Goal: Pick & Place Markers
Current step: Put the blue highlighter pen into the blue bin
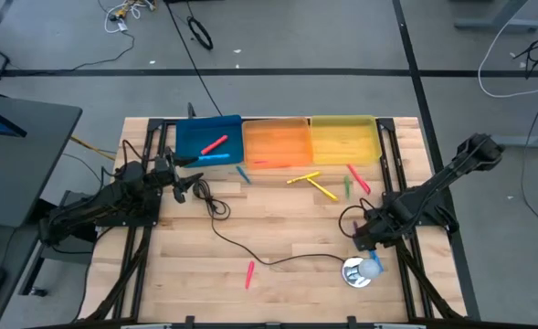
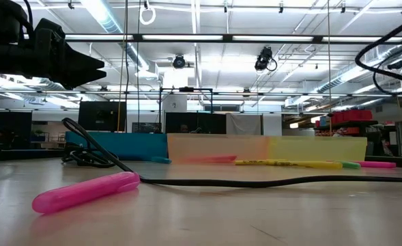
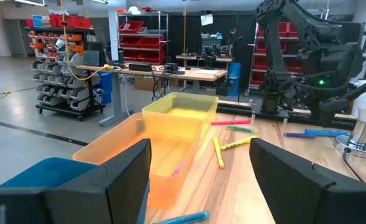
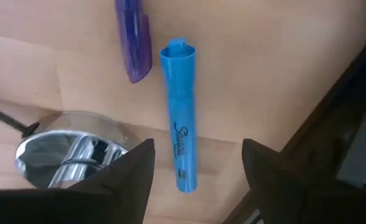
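Note:
My right gripper should move lower first and then close on the blue marker's body [image 4: 183,149]. Its fingers are above the marker's body and would miss it if they closed now.
Markers lie scattered on the wooden table: a blue marker [image 4: 181,115] and a purple one [image 4: 133,40] under my right gripper [image 4: 195,186], two yellow ones [image 1: 312,183], a green one [image 1: 347,187], a red one [image 1: 358,178] and a pink one [image 1: 249,273]. A red marker [image 1: 214,144] lies in the blue tray [image 1: 188,137]. My right gripper [image 1: 369,242] points steeply down and is open, its fingers standing either side of the blue marker's near end without touching it. My left gripper [image 1: 200,189] waits level and open at the table's left.
An orange tray [image 1: 276,128] and a yellow tray [image 1: 344,123] stand beside the blue one along the far edge. A round silver object [image 1: 358,271] sits close to my right gripper. A thin black cable [image 1: 250,251] runs across the table's middle.

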